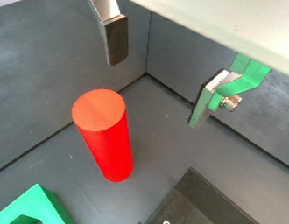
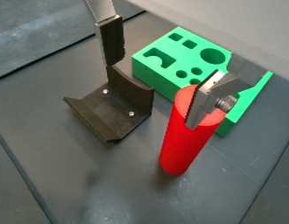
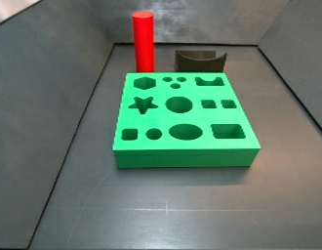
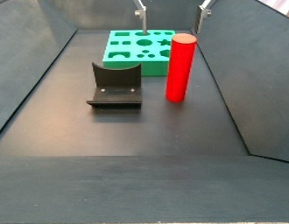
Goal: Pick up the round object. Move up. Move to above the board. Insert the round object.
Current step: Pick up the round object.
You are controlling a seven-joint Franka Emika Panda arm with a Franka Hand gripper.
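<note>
I will grip the red cylinder by its top end point(image 3: 144, 16) point(image 1: 99, 108) with my gripper next. Then I can insert it into the board.
The round object, a tall red cylinder peg point(image 1: 102, 131), stands upright on the dark floor beside the green board point(image 2: 182, 63). It also shows in the other wrist view point(image 2: 179, 140) and in both side views point(image 3: 142, 43) point(image 4: 179, 68). The board with its shaped holes lies flat point(image 3: 181, 119) point(image 4: 137, 45), and one corner shows in a wrist view point(image 1: 30, 210). My gripper point(image 1: 155, 93) point(image 2: 154, 94) hangs open and empty above the height of the peg's top, with the peg off to one side, not between the fingers, and not touching it. In a side view only its fingertips point(image 4: 141, 10) show at the upper edge.
The dark fixture point(image 2: 112, 109) stands on the floor next to the peg and the board point(image 4: 116, 86) point(image 3: 199, 61) point(image 1: 206, 206). Grey walls enclose the floor on the sides point(image 4: 30, 70) point(image 3: 72, 59).
</note>
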